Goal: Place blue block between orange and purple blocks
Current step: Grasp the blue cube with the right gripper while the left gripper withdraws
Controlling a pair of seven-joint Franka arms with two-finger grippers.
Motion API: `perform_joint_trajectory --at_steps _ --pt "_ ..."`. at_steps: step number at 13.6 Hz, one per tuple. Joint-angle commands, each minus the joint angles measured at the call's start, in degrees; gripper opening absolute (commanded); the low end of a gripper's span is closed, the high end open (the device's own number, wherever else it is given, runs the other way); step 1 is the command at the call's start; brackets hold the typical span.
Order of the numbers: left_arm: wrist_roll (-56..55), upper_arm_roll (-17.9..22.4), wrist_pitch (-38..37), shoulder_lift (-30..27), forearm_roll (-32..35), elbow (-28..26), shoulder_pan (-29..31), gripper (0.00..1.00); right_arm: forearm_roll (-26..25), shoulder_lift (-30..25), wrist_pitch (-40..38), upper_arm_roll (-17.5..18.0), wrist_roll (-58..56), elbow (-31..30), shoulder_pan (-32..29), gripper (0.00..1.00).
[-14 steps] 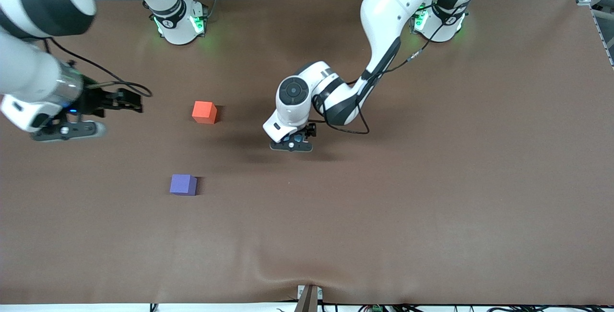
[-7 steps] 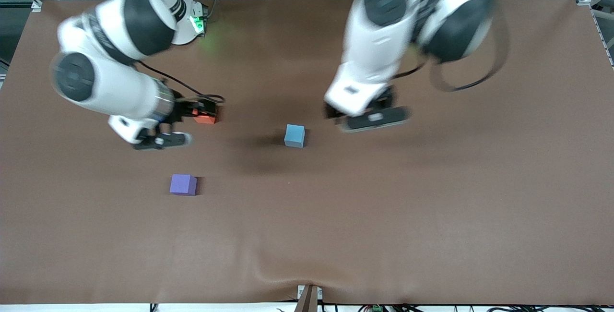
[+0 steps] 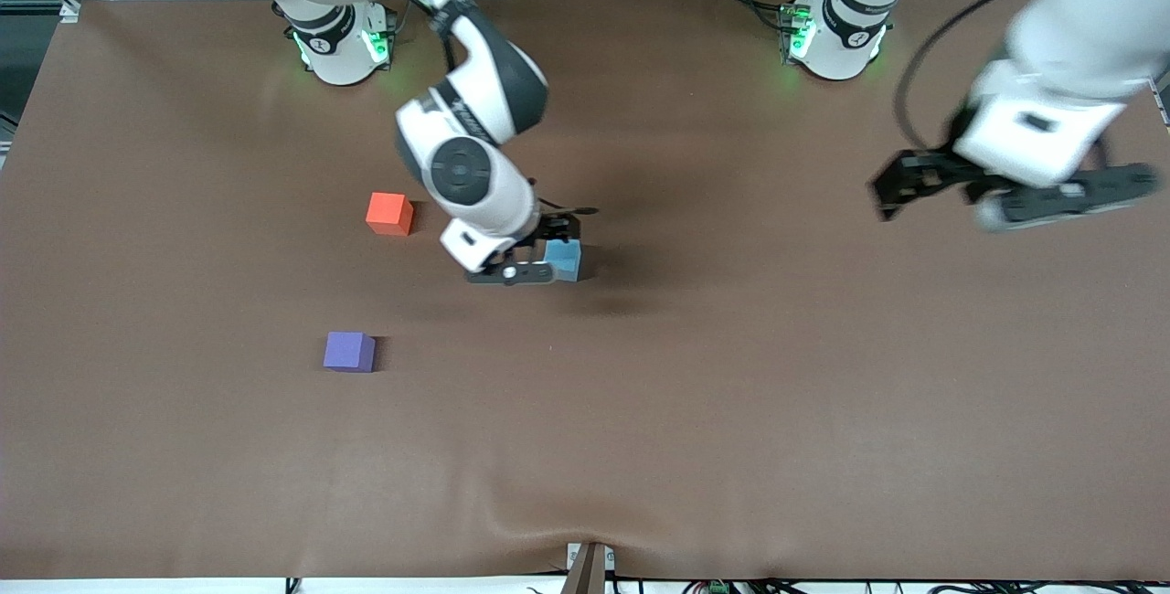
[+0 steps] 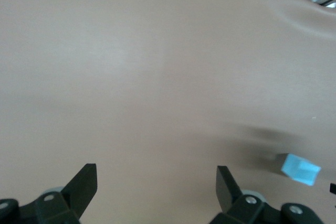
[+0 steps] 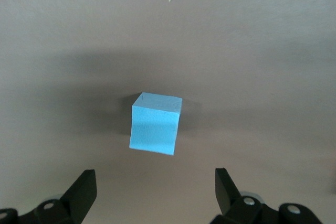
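I will next grab the blue block (image 3: 565,260) by its opposite sides with my right gripper, to fill the gap between the orange and purple blocks.
The light blue block (image 3: 565,260) sits on the brown table right beside my right gripper; it also shows in the right wrist view (image 5: 156,123) and the left wrist view (image 4: 299,168). My right gripper (image 3: 554,233) is open and empty, low over the table right beside the blue block; in its wrist view (image 5: 155,181) the block lies just ahead of the fingertips, not between them. The orange block (image 3: 388,213) and the purple block (image 3: 348,351) lie toward the right arm's end, purple nearer the camera. My left gripper (image 3: 894,192) is open and empty (image 4: 156,176), over bare table toward the left arm's end.
The brown mat (image 3: 731,411) covers the whole table and has a wrinkle at its edge nearest the camera. The two arm bases (image 3: 338,41) (image 3: 832,37) stand along the edge farthest from the camera.
The left arm left the blue block and swung away toward its own end of the table. The right arm swept past the orange block to beside the blue block.
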Motion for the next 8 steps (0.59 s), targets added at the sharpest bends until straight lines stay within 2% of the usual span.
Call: perform_joint_trajectory --at_steps 1,4,8 --pt "7.1 -1.1 -0.4 -5.2 -0.1 -5.1 4.8 1.00 -2.8 3.6 3.4 -0.8 3.4 0.2 1.6 1.00" --pt "10.7 -1.1 1.3 -9.5 -2.4 -13.3 9.0 1.00 -2.7 4.8 5.0 -0.8 5.1 0.3 1.7 1.00" --pt "11.5 -1.0 6.1 -15.3 -2.8 -23.4 10.0 1.00 -2.1 6.9 7.4 -0.7 5.1 0.3 0.9 1.00"
